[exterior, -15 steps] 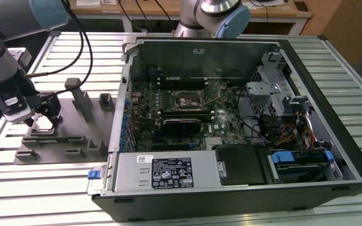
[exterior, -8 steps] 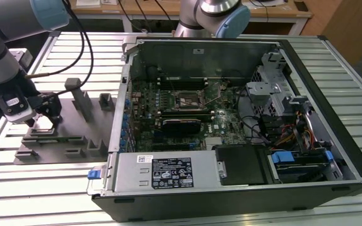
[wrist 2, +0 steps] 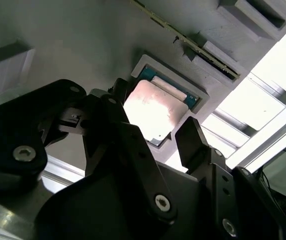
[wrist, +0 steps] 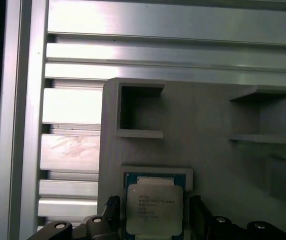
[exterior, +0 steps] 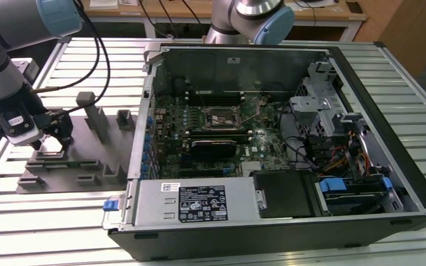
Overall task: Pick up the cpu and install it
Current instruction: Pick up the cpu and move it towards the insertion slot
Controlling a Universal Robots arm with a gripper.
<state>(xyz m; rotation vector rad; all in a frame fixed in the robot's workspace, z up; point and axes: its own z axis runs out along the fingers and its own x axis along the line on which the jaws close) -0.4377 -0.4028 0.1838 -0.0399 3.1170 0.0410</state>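
Note:
The cpu's opposite side edges have gaps that let my fingertips in, so my gripper will grab the cpu there next. The grey pocket side (wrist: 156,169) sits tight against the end of the cpu (wrist: 154,202).
The cpu (wrist 2: 155,112) (wrist: 154,202), a flat square chip with a shiny metal top, lies in a shallow square pocket of the grey fixture plate (exterior: 72,169) (wrist: 207,145). In both wrist views my gripper (wrist 2: 155,120) (wrist: 154,207) hangs just above it, open, with one black finger (wrist 2: 190,137) on each side and a small gap to the chip's edges. In the exterior view the gripper (exterior: 50,145) is low over the plate's left side, at the exterior view's left. The black motherboard socket (exterior: 221,117) sits inside the open computer case (exterior: 390,138).
Upright grey blocks (exterior: 95,113) rise from the fixture plate beside the gripper. The case's wall (exterior: 145,127) stands between the plate and the motherboard. A power supply (exterior: 194,202) and drive cage (exterior: 324,105) fill parts of the case. Slatted aluminium table (exterior: 42,221) surrounds everything.

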